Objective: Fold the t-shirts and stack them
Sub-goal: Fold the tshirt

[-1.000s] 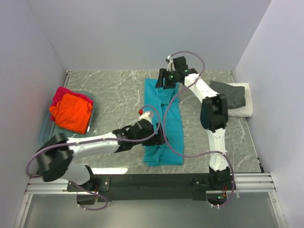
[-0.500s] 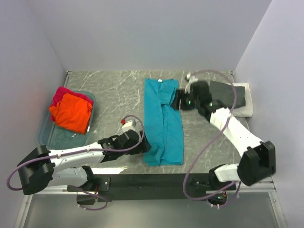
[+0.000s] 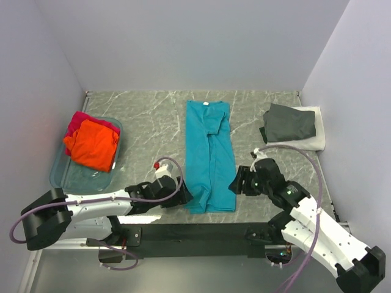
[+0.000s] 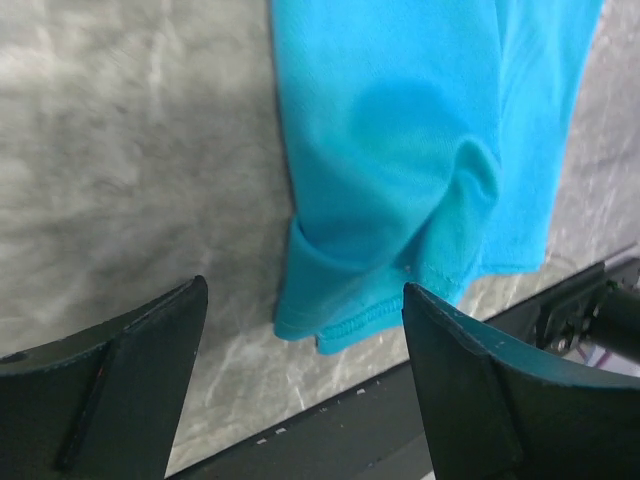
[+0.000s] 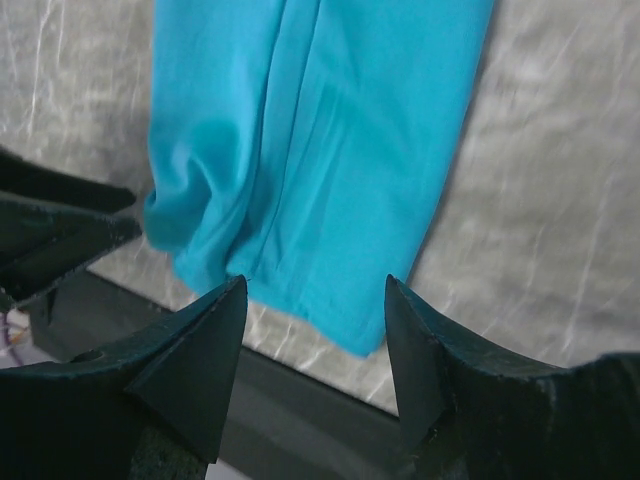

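Note:
My left gripper should move about 4 cm back toward its base and lower its fingers about 2 cm, before it closes on the corner of the t-shirt's hem. The fingers are above the t-shirt, so closing now would miss the corner.
A teal t-shirt [image 3: 209, 155] lies folded lengthwise into a long strip in the middle of the table. My left gripper [image 3: 184, 196] sits low at its near left corner, open, with nothing between the fingers. In the left wrist view the hem of the teal t-shirt [image 4: 400, 150] lies just ahead of the left gripper [image 4: 305, 300]. My right gripper [image 3: 236, 184] is open at the near right corner. In the right wrist view the teal t-shirt [image 5: 320, 130] has its corner between the tips of the right gripper [image 5: 315, 290], untouched.
A clear tub [image 3: 58, 174] at the left holds an orange shirt [image 3: 91, 143] over a magenta-red one [image 3: 76, 121]. At the back right a folded dark grey shirt [image 3: 290, 122] lies on a white one [image 3: 314, 141]. The black base rail [image 3: 201, 232] runs just in front of the teal hem.
The right arm has swung from the far end of the teal shirt down to its near right corner. The left gripper has drawn back from the shirt's middle to the near left corner.

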